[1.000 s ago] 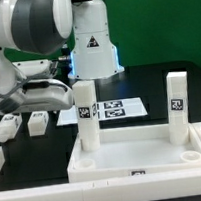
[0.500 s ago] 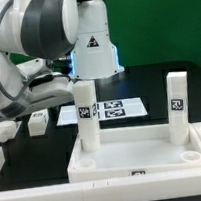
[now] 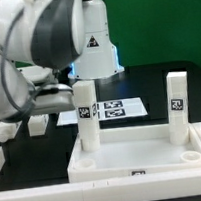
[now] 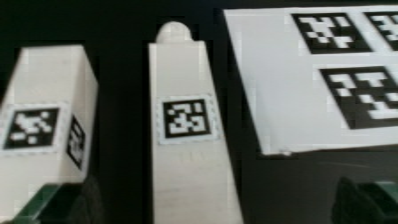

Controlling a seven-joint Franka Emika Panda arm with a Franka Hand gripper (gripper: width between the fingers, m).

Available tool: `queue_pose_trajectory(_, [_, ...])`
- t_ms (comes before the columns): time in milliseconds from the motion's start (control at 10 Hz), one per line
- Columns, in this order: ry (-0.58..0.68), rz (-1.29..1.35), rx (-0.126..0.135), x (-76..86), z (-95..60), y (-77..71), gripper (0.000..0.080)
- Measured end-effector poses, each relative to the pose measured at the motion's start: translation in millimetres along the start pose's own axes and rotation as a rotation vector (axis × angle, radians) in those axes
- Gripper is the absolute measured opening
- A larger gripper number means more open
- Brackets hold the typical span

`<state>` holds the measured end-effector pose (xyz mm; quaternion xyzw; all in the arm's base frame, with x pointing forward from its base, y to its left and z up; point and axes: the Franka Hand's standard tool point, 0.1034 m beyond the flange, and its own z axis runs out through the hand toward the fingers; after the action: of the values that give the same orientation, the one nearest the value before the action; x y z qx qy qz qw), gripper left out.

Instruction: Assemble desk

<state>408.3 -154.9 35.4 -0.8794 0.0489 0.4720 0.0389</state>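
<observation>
My gripper's fingers stop above the middle leg, so it is too early to close. My gripper should first move about 5 cm toward the leg's rounded end and lower about 2 cm, then close on the leg.
The desk's white tray-like top lies at the front of the exterior view. Two tagged white legs stand upright in its far corner sockets, one on the exterior view's left and one on its right. Two more legs lie loose on the black table to the left. In the wrist view these are a left leg and a middle leg. My gripper is open above them. Its dark fingertips stand either side of the middle leg, apart from it.
The marker board lies flat behind the tray, and it also shows in the wrist view beside the loose legs. The bulky arm fills the upper left of the exterior view. A white lamp-like device stands at the back.
The bulky part of the arm has shifted toward the exterior view's right, but the gripper has hardly moved and is still over the loose legs. The gripper stays open. Legs and tray have not moved.
</observation>
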Motion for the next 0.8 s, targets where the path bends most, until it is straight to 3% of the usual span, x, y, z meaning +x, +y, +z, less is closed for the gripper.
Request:
queue_pose_trajectory(400, [-0.004,-0.001,0.002,-0.2,3.1,0.5,0.0649])
queue_pose_trajectory(500, [-0.028,0.003,0.008,-3.3,16.5,0.1,0.0649])
queue_pose_trajectory(700, [-0.052,0.005,-0.001,-9.5,57.8,-10.4,0.0649])
queue_pose_trajectory(800, [-0.064,0.009,0.001,-10.5,53.8,-9.0,0.0649])
